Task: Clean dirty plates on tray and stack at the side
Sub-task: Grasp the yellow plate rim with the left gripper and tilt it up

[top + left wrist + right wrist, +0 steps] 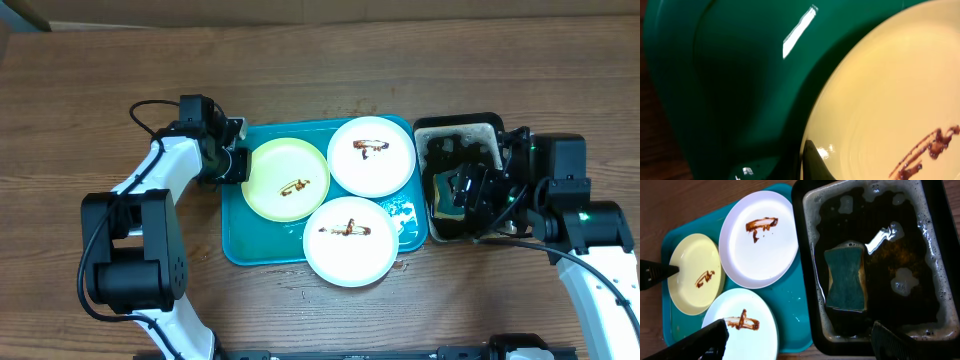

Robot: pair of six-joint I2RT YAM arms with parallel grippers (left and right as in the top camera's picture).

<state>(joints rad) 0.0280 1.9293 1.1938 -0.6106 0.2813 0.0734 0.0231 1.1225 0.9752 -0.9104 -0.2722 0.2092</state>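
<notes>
I will pick up the sponge next with my right gripper, across its middle (pixel 449 195) (pixel 845 278) by its long sides. An end of the sponge stays free to clean dirty plates.
The teal tray (pixel 236 232) holds three plates, each with a brown sauce smear. The pale yellow-green plate (pixel 288 180) lies at the left, one white plate (pixel 371 155) at the back right, the other white plate (pixel 350 240) at the front. My left gripper (pixel 238 165) holds the yellow-green plate's left rim. In the left wrist view both dark fingertips (pixel 812 161) show, pinching that rim between them. My right gripper (pixel 797 345) is open and empty above the basin. All three plates show in the right wrist view (pixel 692 275) (pixel 757 240) (pixel 742 325).
A black-rimmed basin (pixel 460 125) of dark soapy water stands right of the tray. A green-and-yellow sponge (pixel 845 277) lies in it. Wooden tabletop surrounds the tray, with bare wood left of the left arm and along the front.
</notes>
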